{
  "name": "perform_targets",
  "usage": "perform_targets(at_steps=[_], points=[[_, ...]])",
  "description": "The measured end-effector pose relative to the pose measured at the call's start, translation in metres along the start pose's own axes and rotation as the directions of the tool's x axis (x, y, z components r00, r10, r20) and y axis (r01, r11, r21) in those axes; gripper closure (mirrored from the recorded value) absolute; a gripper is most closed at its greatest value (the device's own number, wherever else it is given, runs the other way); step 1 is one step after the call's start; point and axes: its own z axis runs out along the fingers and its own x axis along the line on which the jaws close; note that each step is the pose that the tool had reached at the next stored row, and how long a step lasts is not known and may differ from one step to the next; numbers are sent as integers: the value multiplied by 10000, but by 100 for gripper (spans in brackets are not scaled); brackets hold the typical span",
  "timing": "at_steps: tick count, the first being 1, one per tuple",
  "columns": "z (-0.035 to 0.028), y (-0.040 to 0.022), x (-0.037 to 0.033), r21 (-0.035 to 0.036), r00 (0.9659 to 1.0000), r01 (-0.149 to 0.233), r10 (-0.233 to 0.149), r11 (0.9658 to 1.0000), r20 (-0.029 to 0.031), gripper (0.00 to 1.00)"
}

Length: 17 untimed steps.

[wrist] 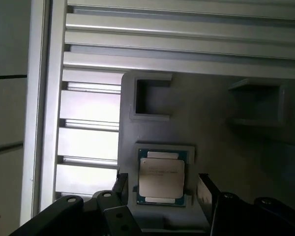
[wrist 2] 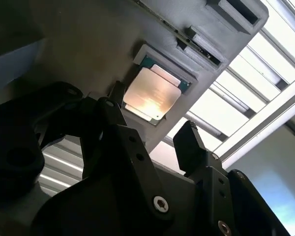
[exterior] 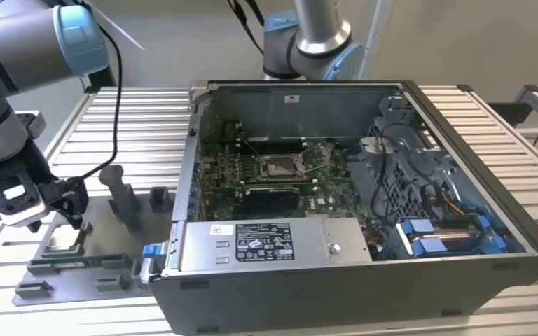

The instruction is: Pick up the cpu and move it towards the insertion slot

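My gripper grabs the open middle of the cpu's side edges next, since the holder's raised sides wrap the corners of the cpu [wrist: 161, 178].
The cpu [wrist: 161, 178], a flat square chip with a silvery top, lies in a recess of the grey parts tray [wrist: 221, 147]. My gripper [wrist: 163, 189] hangs just above it, open. One dark finger [wrist: 122, 184] stands on each side of the chip, and I cannot tell whether they touch it. The second wrist view shows the cpu [wrist 2: 151, 93] between the same fingers [wrist 2: 189, 142] of the gripper [wrist 2: 150, 125]. In the exterior view the gripper [exterior: 59, 217] is over the tray [exterior: 110, 280] at the exterior view's left. The insertion slot [exterior: 279, 164] sits on the motherboard inside the open computer case [exterior: 456, 280].
A thin green memory stick [exterior: 82, 262] lies in the tray near the gripper. Dark upright holders [exterior: 120, 196] stand on the tray beside the case. A second arm's base [exterior: 311, 42] rises behind the case. Slatted aluminium table [exterior: 138, 119] surrounds everything.
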Motion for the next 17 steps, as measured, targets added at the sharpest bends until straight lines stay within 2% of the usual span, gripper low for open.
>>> perform_targets(at_steps=[8,17], points=[[135,-16,-3,4,9994,343,-343,9994,-13,0],[257,-23,-5,5,9992,400,-400,9992,-15,0]])
